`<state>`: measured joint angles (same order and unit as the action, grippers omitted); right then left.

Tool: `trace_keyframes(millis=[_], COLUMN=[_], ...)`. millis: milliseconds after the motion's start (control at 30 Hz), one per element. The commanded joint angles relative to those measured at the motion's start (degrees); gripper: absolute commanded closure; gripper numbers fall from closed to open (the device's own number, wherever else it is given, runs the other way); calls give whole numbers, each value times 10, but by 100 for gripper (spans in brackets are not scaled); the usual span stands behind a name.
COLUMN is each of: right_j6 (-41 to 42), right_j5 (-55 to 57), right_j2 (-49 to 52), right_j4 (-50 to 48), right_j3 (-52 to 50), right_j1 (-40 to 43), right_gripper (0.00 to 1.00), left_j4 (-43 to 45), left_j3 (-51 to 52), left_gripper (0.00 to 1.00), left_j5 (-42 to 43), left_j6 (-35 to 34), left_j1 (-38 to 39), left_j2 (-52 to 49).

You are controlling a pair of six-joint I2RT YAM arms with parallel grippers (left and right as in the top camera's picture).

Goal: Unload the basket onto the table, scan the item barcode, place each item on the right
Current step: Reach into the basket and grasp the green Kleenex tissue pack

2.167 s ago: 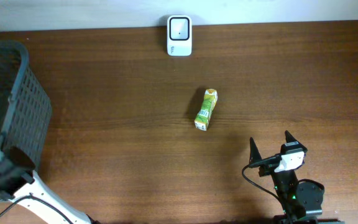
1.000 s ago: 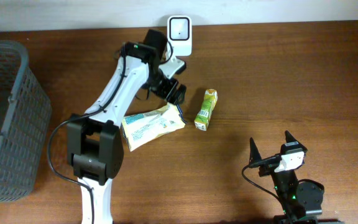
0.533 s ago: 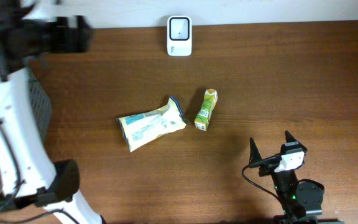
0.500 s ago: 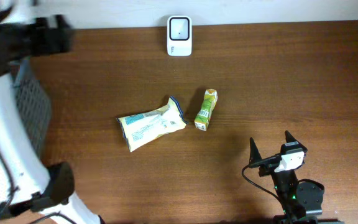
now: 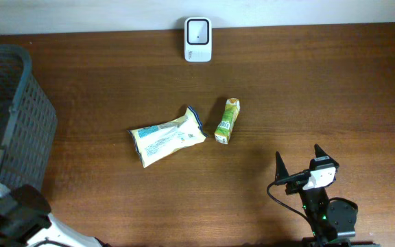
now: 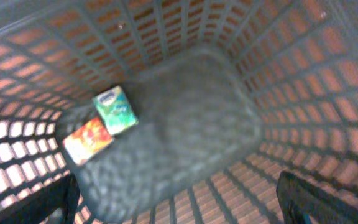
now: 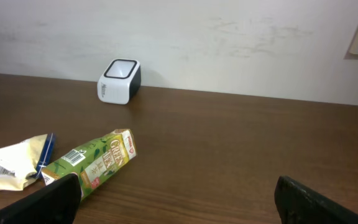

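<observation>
The green tissue pack needs to be grabbed by my left gripper at the end away from its pale label (image 6: 123,122). The pack's broad sides will then stay free, so the barcode can be scanned.
The white barcode scanner (image 5: 197,30) stands at the table's far edge, also seen in the right wrist view (image 7: 119,81). A green tea carton (image 5: 227,120) lies mid-table on its side, its barcode facing up (image 7: 91,166). A yellow-white snack packet (image 5: 166,136) lies just left of it. My left gripper (image 6: 179,208) hangs open over the inside of the dark basket (image 6: 229,124), above a green Kleenex tissue pack (image 6: 115,110) and an orange packet (image 6: 87,140). My right gripper (image 5: 298,162) rests open at the front right, holding nothing.
The dark mesh basket (image 5: 19,116) fills the table's left end. My left arm's white link (image 5: 12,219) shows at the front left corner. A pale wall runs behind the scanner.
The left arm has left the snack packet on the table beside the carton and swung back left over the basket. The right arm has not moved.
</observation>
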<state>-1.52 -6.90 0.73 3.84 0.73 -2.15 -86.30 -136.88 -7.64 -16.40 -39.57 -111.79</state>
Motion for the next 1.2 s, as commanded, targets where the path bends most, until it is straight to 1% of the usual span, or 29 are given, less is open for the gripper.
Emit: trace_keyframes(millis=[0, 33, 100, 133, 200, 300, 367, 433, 467, 633, 733, 867, 933, 1033, 1100, 1167], right_j6=[1, 1, 1, 1, 1, 1, 1, 1, 1, 1, 1, 1, 1, 1, 1, 1], right_j5=[1, 1, 1, 1, 1, 1, 1, 1, 1, 1, 1, 1, 1, 1, 1, 1], right_j2=[-4, -4, -4, -4, -4, -4, -4, -4, -4, -4, -4, -4, -4, -4, -4, -4], right_j4=[1, 1, 1, 1, 1, 1, 1, 1, 1, 1, 1, 1, 1, 1, 1, 1], right_j3=[-4, -4, -4, -4, -4, -4, -4, -4, -4, -4, -4, -4, -4, -4, -4, -4], right_j1=[-5, -5, -5, -5, -5, -5, -5, -5, -5, -5, -5, -5, -5, -5, -5, -5], right_gripper=[1, 1, 1, 1, 1, 1, 1, 1, 1, 1, 1, 1, 1, 1, 1, 1], left_j4=[62, 102, 157, 202, 279, 392, 441, 455, 462, 452, 446, 442, 442, 442, 443, 447], left_j3=[123, 178, 247, 298, 369, 446, 468, 470, 470, 470, 470, 470, 470, 470, 470, 470], left_gripper=[1, 1, 1, 1, 1, 1, 1, 1, 1, 2, 3, 2, 2, 4, 16, 48], left_j5=[-13, -19, -27, -27, -27, -30, -30, -46, -70, -119, -123, -126, -144, -147, -147, -147], left_j6=[-8, -6, -5, 1, 28, 84, 84, 83, 83, 81, 81, 84, 84, 84, 84, 84], left_j1=[-21, -31, -46, -56, -65, -67, -67, -67, -67, -68, -67, -68, -68, -71, -71, -71], left_j2=[-17, -17, -17, -17, -18, -18, -18, -18, -19, -37, -63, -80, -92, -99, -101, -101])
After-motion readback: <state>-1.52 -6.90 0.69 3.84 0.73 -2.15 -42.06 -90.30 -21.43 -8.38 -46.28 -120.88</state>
